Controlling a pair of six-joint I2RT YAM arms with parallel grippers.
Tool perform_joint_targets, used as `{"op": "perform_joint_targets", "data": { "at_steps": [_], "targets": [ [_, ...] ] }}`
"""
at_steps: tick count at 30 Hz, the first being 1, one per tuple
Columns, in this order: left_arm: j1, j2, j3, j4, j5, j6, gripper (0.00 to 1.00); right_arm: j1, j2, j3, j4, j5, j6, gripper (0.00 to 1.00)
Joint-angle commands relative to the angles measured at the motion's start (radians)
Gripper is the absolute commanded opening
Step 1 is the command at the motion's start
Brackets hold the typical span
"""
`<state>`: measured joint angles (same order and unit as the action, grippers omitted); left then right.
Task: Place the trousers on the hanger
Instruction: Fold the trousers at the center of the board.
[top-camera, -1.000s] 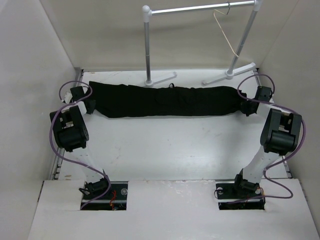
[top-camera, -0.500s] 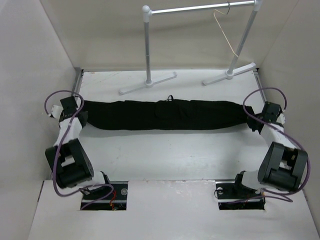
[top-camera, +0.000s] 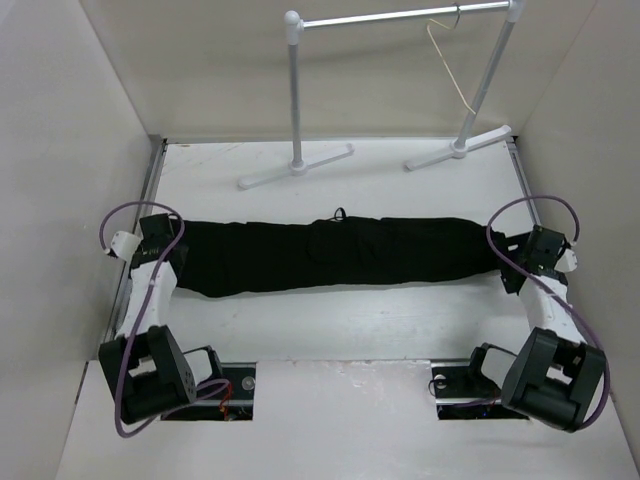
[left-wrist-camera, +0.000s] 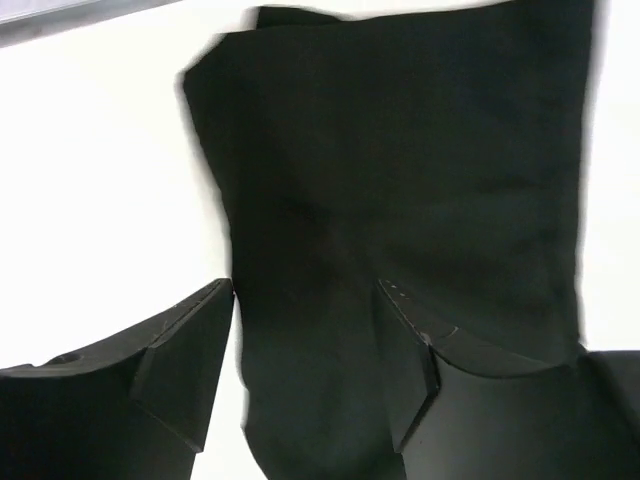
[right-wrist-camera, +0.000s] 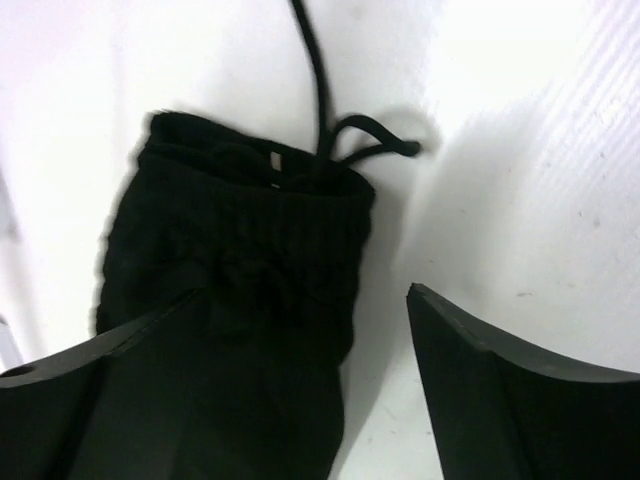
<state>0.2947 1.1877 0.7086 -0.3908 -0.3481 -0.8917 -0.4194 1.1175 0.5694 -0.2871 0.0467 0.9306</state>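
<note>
I need to fold this end of the trousers over for the hanger, so I should next grip the black trousers (top-camera: 330, 255) with my right gripper by the edge of the ribbed band beside the cord.
The black trousers (top-camera: 330, 255) lie stretched flat across the table from left to right. My left gripper (top-camera: 166, 256) is at their left end. In the left wrist view it (left-wrist-camera: 305, 290) is open, and the dark fabric (left-wrist-camera: 400, 160) lies loose between the jaws. My right gripper (top-camera: 512, 266) is at their right end. In the right wrist view it (right-wrist-camera: 308, 292) is wide open over a ribbed band (right-wrist-camera: 260, 230) with a cord (right-wrist-camera: 320, 90). The pale hanger (top-camera: 450, 65) hangs from the rail at the back right, far from both grippers.
The white-and-silver rail stand (top-camera: 294, 90) stands at the back, its two feet (top-camera: 296, 166) on the table just beyond the trousers. Side walls close in left and right. Both arm bases sit at the near edge.
Both arms drew back toward the near edge, dragging the trousers away from the stand's feet. Both grippers, shut on the trousers' ends before, have now opened and let go.
</note>
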Motion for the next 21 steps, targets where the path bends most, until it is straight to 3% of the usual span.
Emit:
{"op": "perform_joint_targets", "data": {
  "at_steps": [1,7,13,16,18,21],
  "targets": [
    [-0.067,-0.097,0.063,-0.011,-0.035,0.005,0.56,-0.003,-0.027,0.012,0.025,0.041,-0.033,0.89],
    [-0.202,-0.134,0.045,0.018,-0.015,0.016,0.58,-0.031,0.103,0.006,0.098,-0.028,-0.035,0.91],
    [-0.203,-0.025,0.014,0.142,0.069,0.031,0.58,-0.026,0.249,0.086,0.140,-0.082,-0.010,0.80],
    [-0.150,0.064,0.017,0.211,0.084,0.027,0.58,-0.017,0.298,0.115,0.146,-0.085,0.000,0.60],
    [-0.121,0.116,0.028,0.227,0.103,0.014,0.57,-0.019,0.308,0.119,0.149,-0.081,0.028,0.31],
    [-0.124,0.109,0.025,0.228,0.116,0.011,0.57,-0.028,0.230,0.121,0.135,-0.053,0.034,0.17]
  ]
}}
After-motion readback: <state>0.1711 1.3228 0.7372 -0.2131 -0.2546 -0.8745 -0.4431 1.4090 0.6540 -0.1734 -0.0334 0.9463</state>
